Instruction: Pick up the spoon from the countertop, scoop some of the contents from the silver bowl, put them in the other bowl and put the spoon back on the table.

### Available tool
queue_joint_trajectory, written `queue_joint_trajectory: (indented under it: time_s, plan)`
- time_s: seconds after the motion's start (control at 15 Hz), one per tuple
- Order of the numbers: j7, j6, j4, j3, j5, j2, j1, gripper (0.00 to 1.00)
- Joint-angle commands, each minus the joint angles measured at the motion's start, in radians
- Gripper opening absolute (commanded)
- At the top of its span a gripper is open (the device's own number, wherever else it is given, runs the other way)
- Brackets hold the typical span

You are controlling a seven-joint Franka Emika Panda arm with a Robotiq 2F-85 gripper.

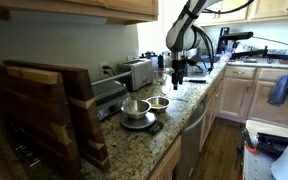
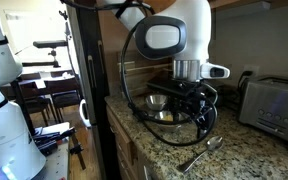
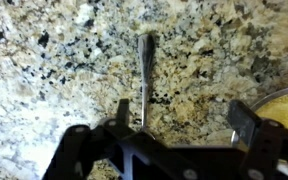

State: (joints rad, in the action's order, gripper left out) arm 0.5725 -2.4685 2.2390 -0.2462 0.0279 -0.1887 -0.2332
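Observation:
I need to grab the metal spoon point(image 3: 145, 70) across the narrow part of its handle next, so the scooping end stays free.
The metal spoon point(image 3: 145, 70) lies flat on the speckled granite countertop point(image 3: 54, 60); it also shows in an exterior view point(image 2: 202, 156). My gripper point(image 3: 182, 120) is open and empty, just above the counter. Its left finger is next to the spoon's handle, which runs under the gripper body. The gripper also shows in both exterior views point(image 2: 199, 108) point(image 1: 179, 76). The silver bowl point(image 1: 135, 108) stands on a dark scale. A smaller bowl point(image 1: 158, 103) with yellowish contents sits beside it, and its edge shows in the wrist view point(image 3: 284, 108).
A toaster point(image 1: 137, 72) point(image 2: 274, 100) stands against the back wall. Wooden cutting boards point(image 1: 54, 110) stand at the near end of the counter. A bowl point(image 2: 156, 102) sits behind the gripper. The counter's front edge point(image 2: 134, 135) drops off towards the floor.

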Motion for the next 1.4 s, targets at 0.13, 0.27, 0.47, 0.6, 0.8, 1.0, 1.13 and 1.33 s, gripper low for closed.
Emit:
queue_joint_trajectory:
  time_s: [0.13, 0.27, 0.47, 0.6, 0.8, 1.0, 1.13, 1.33]
  plan:
    - [0.118, -0.028, -0.114, 0.066, 0.091, -0.138, -0.082, 1.00]
    - [0.121, -0.024, -0.155, 0.080, 0.088, -0.183, -0.099, 1.00]
    - [0.123, -0.020, -0.207, 0.100, 0.079, -0.238, -0.121, 1.00]
    - [0.119, -0.012, -0.240, 0.114, 0.080, -0.270, -0.134, 1.00]
    - [0.108, -0.010, -0.270, 0.129, 0.070, -0.300, -0.141, 1.00]
    - [0.104, -0.004, -0.295, 0.137, 0.066, -0.323, -0.145, 1.00]
    - [0.106, -0.005, -0.304, 0.140, 0.063, -0.335, -0.147, 0.95]
    - [0.101, -0.003, -0.315, 0.139, 0.059, -0.349, -0.147, 0.92]
